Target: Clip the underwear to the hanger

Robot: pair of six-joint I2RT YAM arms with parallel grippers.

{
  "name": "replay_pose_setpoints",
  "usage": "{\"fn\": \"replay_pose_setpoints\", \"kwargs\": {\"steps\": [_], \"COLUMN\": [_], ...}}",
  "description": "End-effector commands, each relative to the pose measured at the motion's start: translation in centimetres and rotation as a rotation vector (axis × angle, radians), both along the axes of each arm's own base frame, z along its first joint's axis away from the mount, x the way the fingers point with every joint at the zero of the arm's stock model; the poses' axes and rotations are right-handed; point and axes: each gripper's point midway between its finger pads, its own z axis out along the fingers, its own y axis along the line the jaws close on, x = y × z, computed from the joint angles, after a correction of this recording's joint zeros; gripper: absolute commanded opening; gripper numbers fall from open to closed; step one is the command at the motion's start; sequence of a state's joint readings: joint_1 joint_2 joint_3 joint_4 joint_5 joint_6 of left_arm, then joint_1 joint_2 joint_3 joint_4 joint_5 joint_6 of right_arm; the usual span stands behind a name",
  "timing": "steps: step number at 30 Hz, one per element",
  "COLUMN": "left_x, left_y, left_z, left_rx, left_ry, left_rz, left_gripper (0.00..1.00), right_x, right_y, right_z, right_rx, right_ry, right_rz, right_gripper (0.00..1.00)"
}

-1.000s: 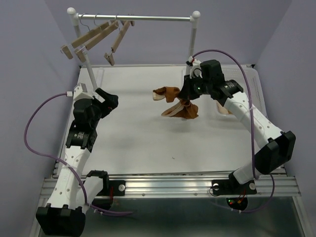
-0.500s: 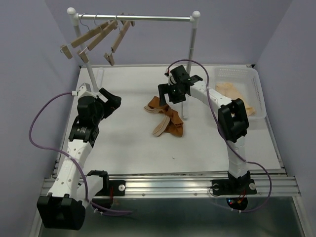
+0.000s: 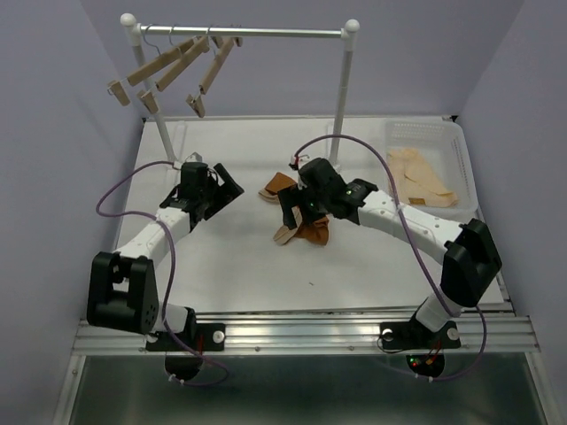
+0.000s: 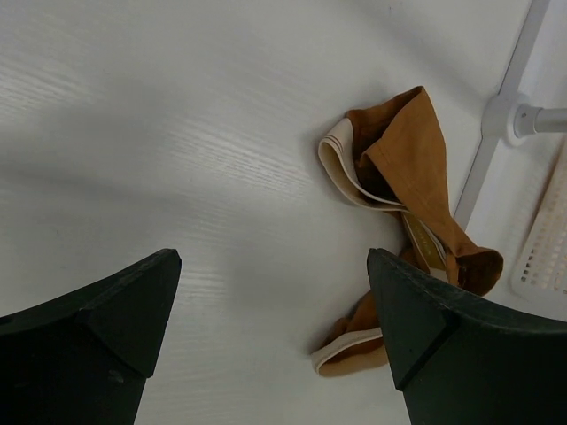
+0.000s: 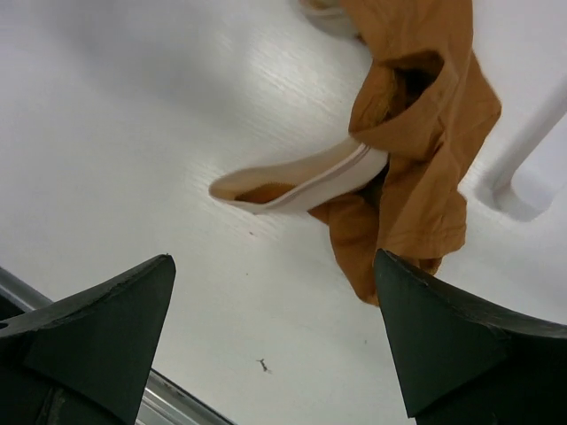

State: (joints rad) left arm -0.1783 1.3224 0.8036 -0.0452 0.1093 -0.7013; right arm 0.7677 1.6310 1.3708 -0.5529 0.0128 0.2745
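I should spread the underwear open for clipping, so next I should grab it with my right gripper by the protruding end of its pale waistband (image 3: 283,236) (image 5: 245,189).
The rust-brown underwear (image 3: 310,235) with its pale waistband lies crumpled on the white table, near the rack's right post. It also shows in the left wrist view (image 4: 399,168) and the right wrist view (image 5: 416,150). My right gripper (image 3: 292,209) hovers just over it, open, with nothing between its fingers (image 5: 275,301). My left gripper (image 3: 227,184) is open to the left of the garment, a short gap away, and holds nothing (image 4: 275,301). Light-wood hangers (image 3: 164,64) with clips hang tilted at the left end of the rail.
A metal rail (image 3: 266,33) on two white posts spans the back of the table; the right post's foot (image 4: 509,115) stands just behind the underwear. A white basket (image 3: 452,146) at the back right holds a pale cream garment (image 3: 423,173).
My right gripper has opened and let go of the underwear, which now lies on the table. The right arm swung in low over it, and the left arm reached forward toward the centre.
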Motion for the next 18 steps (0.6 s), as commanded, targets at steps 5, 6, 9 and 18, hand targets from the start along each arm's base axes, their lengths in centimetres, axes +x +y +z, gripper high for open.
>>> {"fn": "replay_pose_setpoints", "kwargs": {"steps": [5, 6, 9, 18], "left_x": [6.6, 7.0, 8.3, 8.5], "left_y": [-3.8, -4.2, -5.1, -6.1], "left_z": [1.7, 0.4, -0.7, -4.9], "left_rx": [-0.049, -0.052, -0.058, -0.043], "left_ry": [-0.063, -0.029, 0.016, 0.119], "left_rz": [-0.025, -0.025, -0.028, 0.007], "left_gripper": [0.99, 0.99, 0.99, 0.96], "right_x": [-0.6, -0.6, 0.0, 1.8], "right_y": [2.7, 3.0, 3.1, 3.7], "right_z": [-3.6, -4.0, -5.3, -7.1], "right_rx": [0.059, 0.061, 0.054, 0.106], "right_ry": [-0.067, -0.068, -0.063, -0.082], "right_rz": [-0.190, -0.201, -0.295, -0.458], "right_gripper": [1.00, 1.00, 1.00, 1.00]}}
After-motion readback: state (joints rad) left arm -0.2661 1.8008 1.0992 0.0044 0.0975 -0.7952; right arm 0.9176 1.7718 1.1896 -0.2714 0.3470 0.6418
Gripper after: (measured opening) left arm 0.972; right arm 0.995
